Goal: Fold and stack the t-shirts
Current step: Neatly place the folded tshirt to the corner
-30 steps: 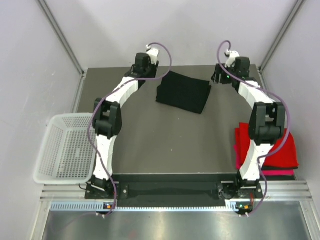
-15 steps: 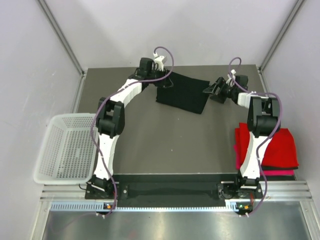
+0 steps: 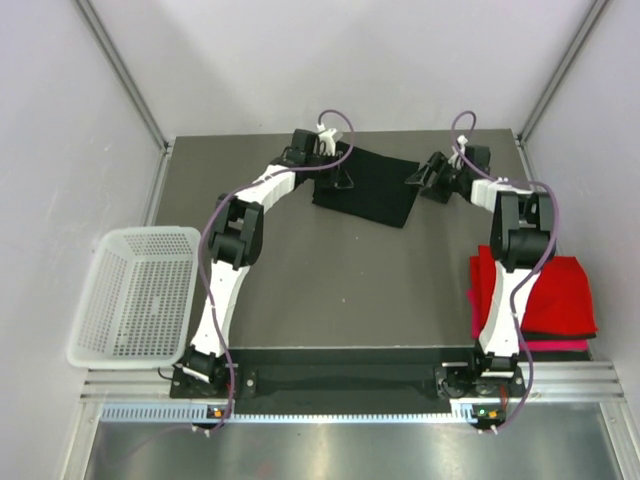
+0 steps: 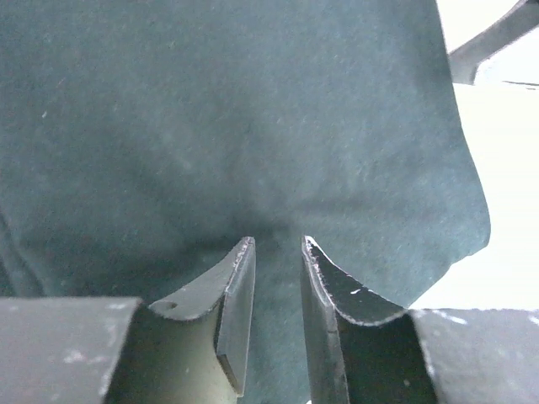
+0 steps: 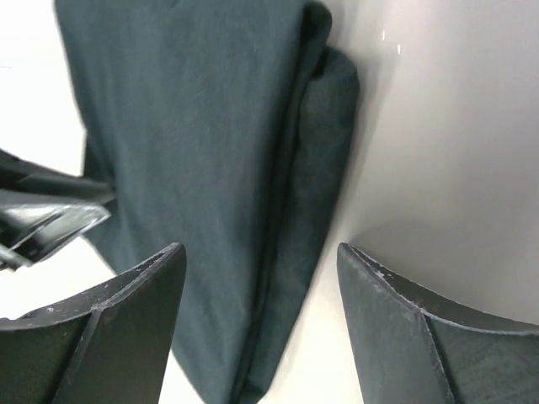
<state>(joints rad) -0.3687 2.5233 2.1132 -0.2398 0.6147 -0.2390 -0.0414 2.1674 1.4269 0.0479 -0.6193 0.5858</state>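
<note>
I will next pinch the layers of the black t-shirt together at the straddled edge with my right gripper. Then I can stack the black t-shirt, still folded, on the red t-shirt [image 3: 565,295].
A folded black t-shirt [image 3: 365,188] lies at the back middle of the table. My left gripper [image 3: 340,172] is over its left edge. In the left wrist view the fingertips [image 4: 278,242] stand a narrow gap apart, pressed down on the black cloth [image 4: 253,109], which shows flat in the gap. My right gripper [image 3: 422,180] is at the shirt's right corner. It is wide open [image 5: 259,248] and straddles the shirt's folded edge [image 5: 194,109]. A folded red t-shirt [image 3: 565,295] lies on a magenta one [image 3: 555,346] at the right front.
A white mesh basket [image 3: 135,295] hangs off the table's left edge. Grey walls and metal posts close in the back and sides. The right arm's elbow [image 3: 520,235] stands above the red stack.
My left gripper moved right onto the black shirt's left edge, and its jaws narrowed. My right gripper swung down toward the shirt's right corner and stays wide.
</note>
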